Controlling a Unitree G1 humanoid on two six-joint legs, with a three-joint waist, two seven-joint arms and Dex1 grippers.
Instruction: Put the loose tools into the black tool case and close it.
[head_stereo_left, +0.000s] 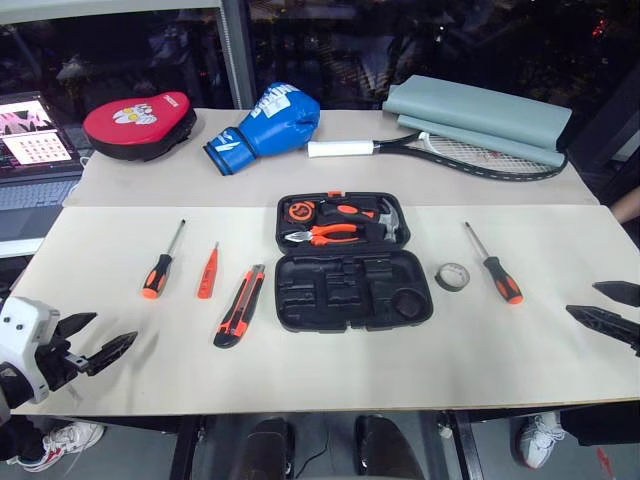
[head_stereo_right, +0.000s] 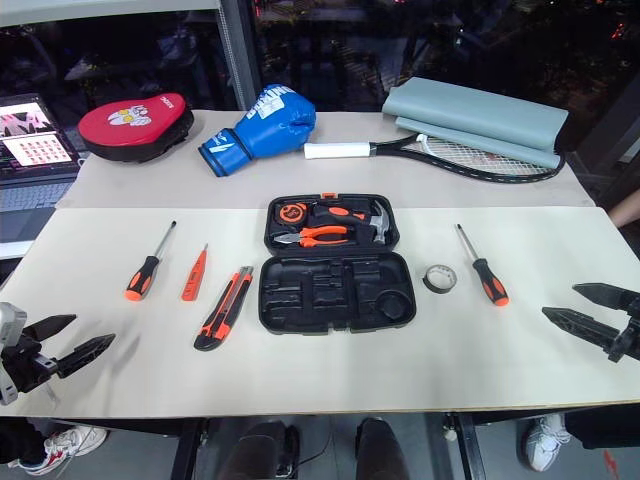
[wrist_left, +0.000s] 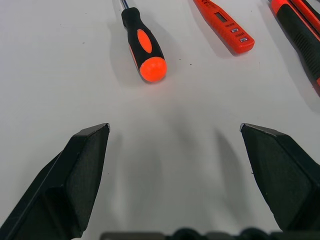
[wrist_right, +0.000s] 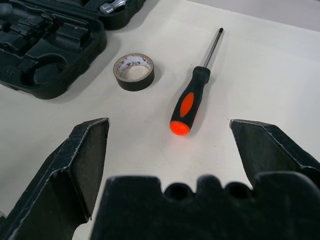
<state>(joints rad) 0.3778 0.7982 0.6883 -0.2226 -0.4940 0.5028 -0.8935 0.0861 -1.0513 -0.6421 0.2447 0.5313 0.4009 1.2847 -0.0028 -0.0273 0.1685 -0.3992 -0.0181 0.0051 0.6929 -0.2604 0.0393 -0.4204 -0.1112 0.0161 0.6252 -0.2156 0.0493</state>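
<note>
The long screwdriver is thin along its steel shaft (head_stereo_left: 177, 237), so I should grab it next with my left gripper by its black-orange handle (head_stereo_left: 157, 276).
The black tool case (head_stereo_left: 352, 290) lies open mid-table, with pliers, hammer and tape measure in its far half and empty recesses in the near half. To its left lie a utility knife (head_stereo_left: 240, 305), a slim orange tester screwdriver (head_stereo_left: 208, 270) and a long screwdriver (head_stereo_left: 160, 262). To its right sit a small tape roll (head_stereo_left: 452, 277) and a second long screwdriver (head_stereo_left: 495, 265). My left gripper (head_stereo_left: 97, 340) hovers open at the table's near left corner, short of the left screwdriver (wrist_left: 142, 42). My right gripper (head_stereo_left: 603, 307) stands open at the near right edge, facing the right screwdriver (wrist_right: 192, 97) and tape roll (wrist_right: 133, 71).
Along the far side of the table lie a red punch pad (head_stereo_left: 138, 122), a blue boxing glove (head_stereo_left: 268, 124), a tennis racket (head_stereo_left: 450, 152) and a folded grey mat (head_stereo_left: 480, 115). A laptop (head_stereo_left: 35, 150) stands off the table's far left.
</note>
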